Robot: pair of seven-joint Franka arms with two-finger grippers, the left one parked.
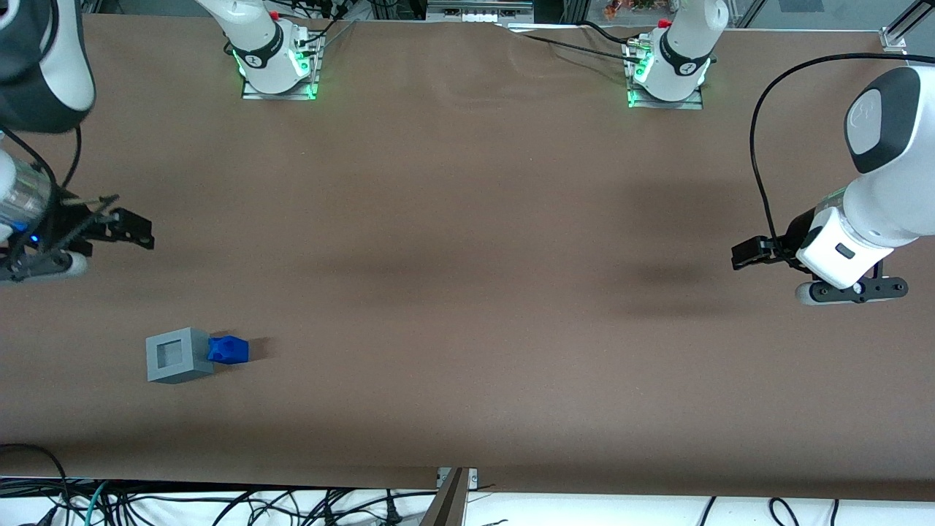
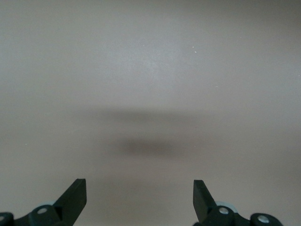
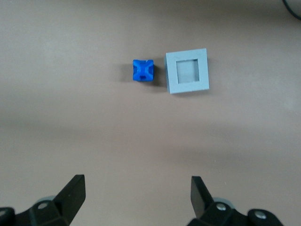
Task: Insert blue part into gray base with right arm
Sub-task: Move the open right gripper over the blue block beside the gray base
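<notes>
The robot's right gripper will reach the blue part and grab it by its notched upper end (image 3: 143, 70), so the blue part's lower end stays free to go into the gray base.
The gray base (image 1: 178, 355) (image 3: 187, 71) rests on the brown table toward the working arm's end, its square recess facing up. The blue part (image 1: 228, 350) (image 3: 143, 70) lies beside it on the table, with a small gap between them. My right gripper (image 1: 124, 228) (image 3: 136, 188) hangs above bare table, farther from the front camera than both pieces and well apart from them. It is open with nothing between its fingers.
The brown table (image 1: 467, 241) runs wide between the two arm bases (image 1: 279, 55) (image 1: 666, 66). Cables (image 1: 219, 504) lie below the table's near edge.
</notes>
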